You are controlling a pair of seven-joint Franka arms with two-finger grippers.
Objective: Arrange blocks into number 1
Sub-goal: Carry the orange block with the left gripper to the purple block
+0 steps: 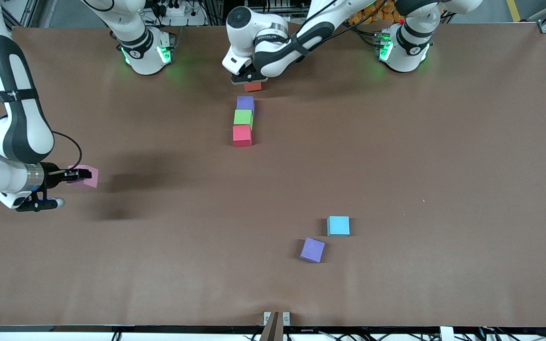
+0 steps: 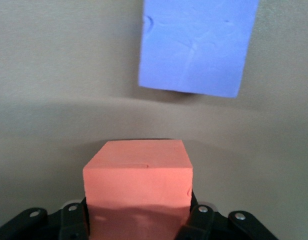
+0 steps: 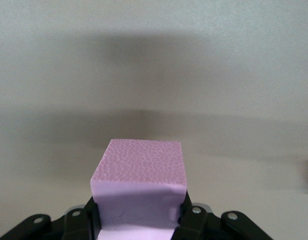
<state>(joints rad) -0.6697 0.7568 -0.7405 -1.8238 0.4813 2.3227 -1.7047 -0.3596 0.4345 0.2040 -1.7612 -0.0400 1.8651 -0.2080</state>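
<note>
My left gripper should keep holding the orange cube (image 1: pixel 253 86) until I push it against the purple cube (image 1: pixel 245 103), because there is still a gap between the two cubes.
A short line of touching cubes runs down mid-table: purple (image 1: pixel 245 103), green (image 1: pixel 243 117), red (image 1: pixel 242 135). My left gripper (image 1: pixel 249 79) is shut on the orange cube (image 1: pixel 253 86) just off the line's purple end, toward the robots' bases, with a small gap. The left wrist view shows the orange cube (image 2: pixel 138 172) between the jaws of the left gripper (image 2: pixel 139 222), with the purple cube (image 2: pixel 196 47) ahead of it. My right gripper (image 1: pixel 76 175) is shut on the pink cube (image 1: pixel 88 176) over the right arm's end of the table. The right wrist view shows the right gripper (image 3: pixel 139 222) pinching that pink cube (image 3: pixel 140 170).
A light blue cube (image 1: pixel 338 226) and a second purple cube (image 1: pixel 312 249) lie loose, nearer to the front camera than the line. The robots' bases (image 1: pixel 147 52) stand along the table edge where the line's purple end points.
</note>
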